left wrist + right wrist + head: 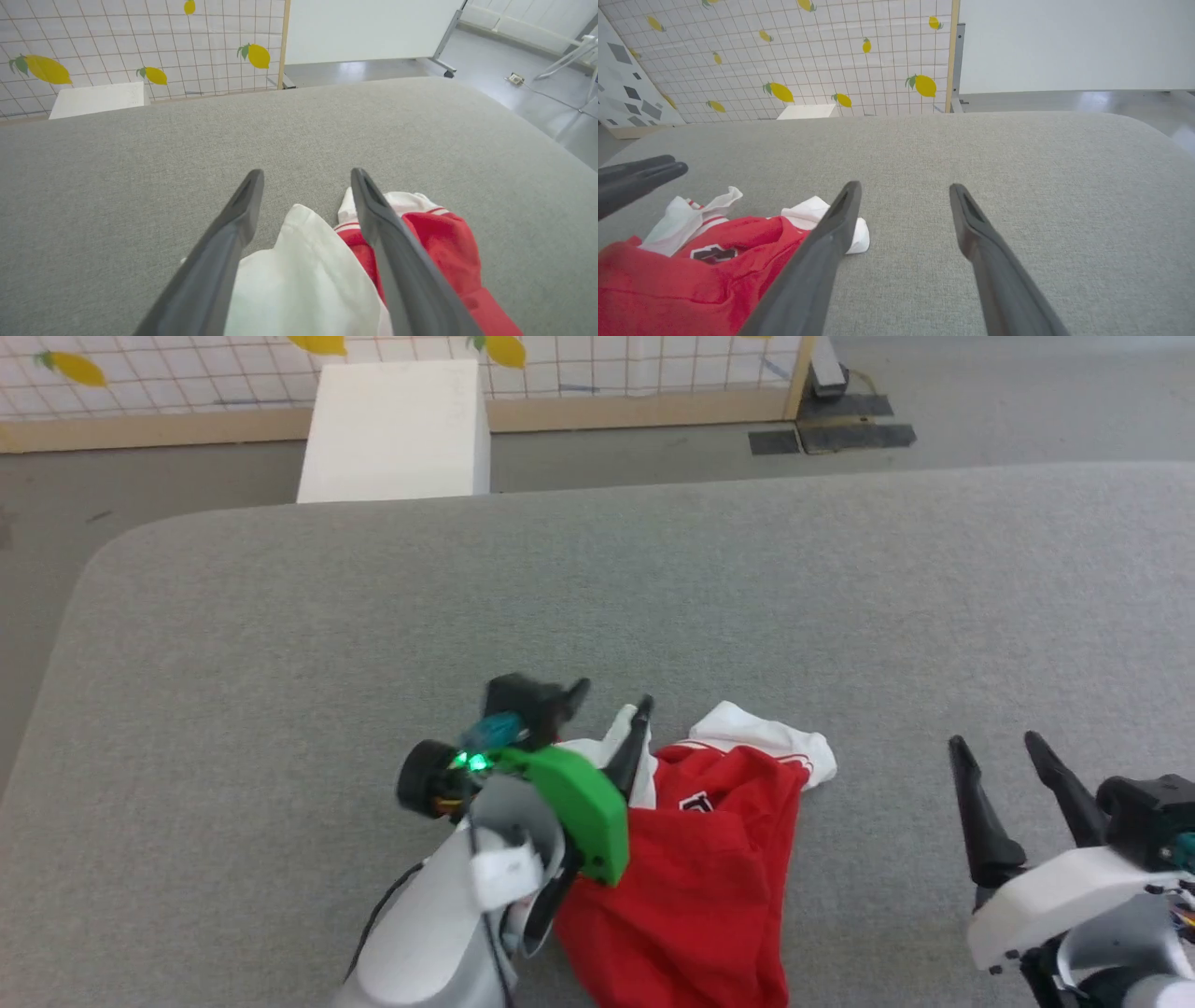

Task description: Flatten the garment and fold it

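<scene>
Next, my left gripper pinches the garment (700,868) where a peak of the white sleeve (623,722) stands up from the slack heap.
The garment (700,868) lies crumpled in a heap at the near middle of the grey table (653,588), red with white sleeves and a scrap of black lettering showing. My left gripper (611,700) is open at the heap's left edge. In the left wrist view its fingers (233,233) straddle a white sleeve (299,275), with red cloth (444,242) to the right. My right gripper (994,744) stands open over bare table right of the garment. The right wrist view has the garment (668,284) at its lower left, apart from that gripper (905,186).
Beyond the table's far edge a white box (397,429) stands on the floor against a lemon-printed grid wall (187,373). Black mats (840,434) lie on the floor at the far right. A white board on wheels (369,28) stands behind the table.
</scene>
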Controlling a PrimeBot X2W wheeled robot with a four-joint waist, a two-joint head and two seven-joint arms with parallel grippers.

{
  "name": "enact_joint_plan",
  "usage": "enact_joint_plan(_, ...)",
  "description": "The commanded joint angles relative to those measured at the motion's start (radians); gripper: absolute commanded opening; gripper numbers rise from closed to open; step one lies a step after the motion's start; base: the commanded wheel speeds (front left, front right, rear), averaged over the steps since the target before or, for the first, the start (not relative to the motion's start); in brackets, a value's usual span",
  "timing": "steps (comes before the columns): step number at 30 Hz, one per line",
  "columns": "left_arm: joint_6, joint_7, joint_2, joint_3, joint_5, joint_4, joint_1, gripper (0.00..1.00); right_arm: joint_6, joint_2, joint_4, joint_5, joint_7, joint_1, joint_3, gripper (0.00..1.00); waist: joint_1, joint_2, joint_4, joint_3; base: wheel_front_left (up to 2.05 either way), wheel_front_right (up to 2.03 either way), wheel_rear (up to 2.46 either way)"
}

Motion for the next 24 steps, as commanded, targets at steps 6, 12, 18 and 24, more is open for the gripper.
enact_joint_plan(6,0.057,0.28,0.0,-0.095,-0.02,0.075,-0.112,1.0,-0.001,0.003,0.096,0.015,-0.057,-0.041,0.049,1.0,0.0,0.0,-0.046,0.035,0.0,0.0,0.0)
enact_joint_plan(12,0.11,0.444,0.023,-0.115,-0.002,0.056,-0.143,0.5,-0.001,0.003,0.134,0.029,-0.076,-0.054,0.068,1.0,0.0,0.0,-0.061,0.043,0.0,0.0,0.0)
enact_joint_plan(18,0.1,0.516,0.05,-0.125,-0.026,0.008,-0.114,0.0,-0.001,0.003,0.145,0.027,-0.071,-0.058,0.063,1.0,0.0,0.0,-0.047,0.034,0.0,0.0,0.0)
enact_joint_plan(24,0.13,0.372,0.053,-0.067,-0.038,-0.081,-0.091,0.0,-0.001,0.003,0.136,0.028,-0.063,-0.057,0.062,1.0,0.0,0.0,-0.006,0.02,0.0,0.0,0.0)
